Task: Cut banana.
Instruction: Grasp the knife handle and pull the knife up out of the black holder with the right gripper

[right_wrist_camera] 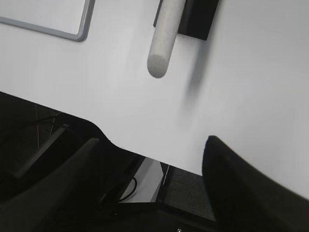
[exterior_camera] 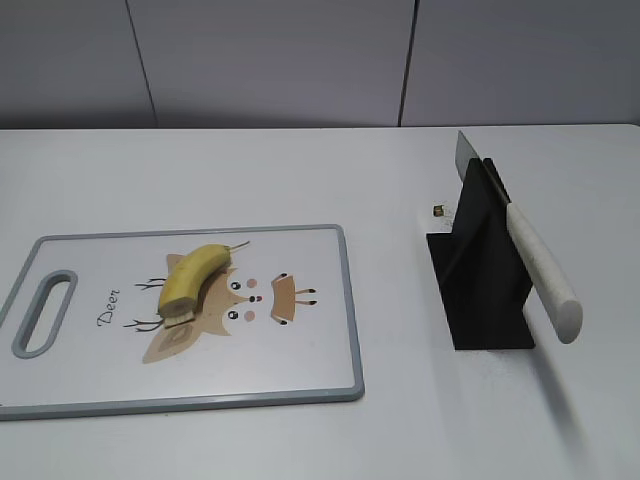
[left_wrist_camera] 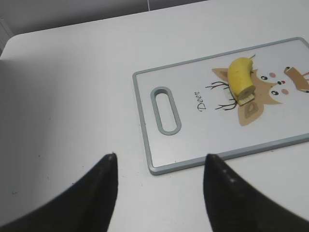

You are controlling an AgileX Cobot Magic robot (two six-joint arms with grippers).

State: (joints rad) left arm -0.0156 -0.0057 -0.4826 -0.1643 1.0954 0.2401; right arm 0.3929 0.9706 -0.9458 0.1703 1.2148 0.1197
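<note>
I should next grab the knife by its grey handle with my right gripper. The handle sticks out in front, and the knife's bare blade [exterior_camera: 466,156] rests in the black stand.
The short curved yellow banana [exterior_camera: 192,277] lies on the white cutting board [exterior_camera: 90,370], over a cartoon deer print, with its stem to the back right and its pale cut face to the front. It also shows in the left wrist view [left_wrist_camera: 240,77]. A knife with a white handle [exterior_camera: 540,270] rests in a black stand [exterior_camera: 480,285]; the handle end shows in the right wrist view [right_wrist_camera: 164,41]. My left gripper [left_wrist_camera: 159,159] is open and empty, over the table just off the board's handle end. My right gripper [right_wrist_camera: 152,142] is open and empty at the table's front edge.
The board has a grey rim and a slot handle [left_wrist_camera: 165,109] at its left end. The table's front edge [right_wrist_camera: 120,142] runs through the right wrist view, with dark frame parts and cables below it. A small dark object [exterior_camera: 438,211] lies behind the knife stand.
</note>
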